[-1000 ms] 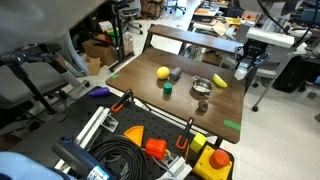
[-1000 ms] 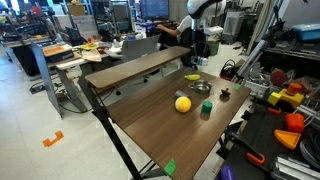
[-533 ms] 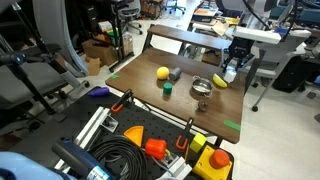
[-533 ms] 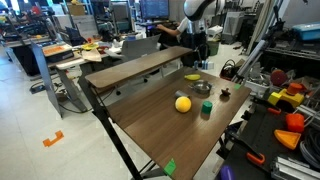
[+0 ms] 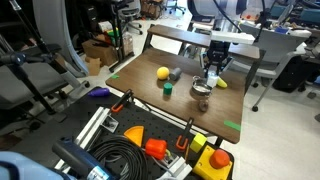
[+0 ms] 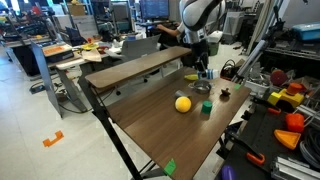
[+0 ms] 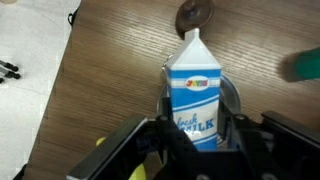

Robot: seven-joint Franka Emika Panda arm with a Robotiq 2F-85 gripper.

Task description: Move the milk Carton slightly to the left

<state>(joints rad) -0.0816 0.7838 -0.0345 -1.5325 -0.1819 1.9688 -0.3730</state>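
Note:
The body of the milk carton hangs over the bowl, so it's too early to let go. My gripper should keep hold of the milk carton (image 7: 195,85), move it across toward the green cup and lower it about 5 cm, until it rests on the tabletop by the green cup.
The milk carton (image 7: 195,85) is white and blue with "fresh MILK" print. It lies flat between the fingers of my gripper (image 7: 198,112), which is shut on it. In the wrist view the grey metal bowl (image 7: 232,95) lies right behind and under the carton. In both exterior views my gripper (image 5: 211,72) (image 6: 203,68) hangs just above the bowl (image 5: 201,88) (image 6: 201,87), near the far part of the wooden table (image 5: 140,85). In the exterior views the carton itself shows below the fingers.
A yellow banana-shaped thing (image 5: 220,82) (image 6: 192,76) lies beside the bowl. A yellow ball (image 5: 162,72) (image 6: 182,103), a small green cup (image 5: 168,88) (image 6: 205,108) and a small dark thing (image 5: 203,103) (image 6: 226,95) stand nearby. Cluttered tools lie beside the table.
My gripper has carried the carton from beyond the table's edge in over the table. It now hangs above the bowl. The other things have not moved.

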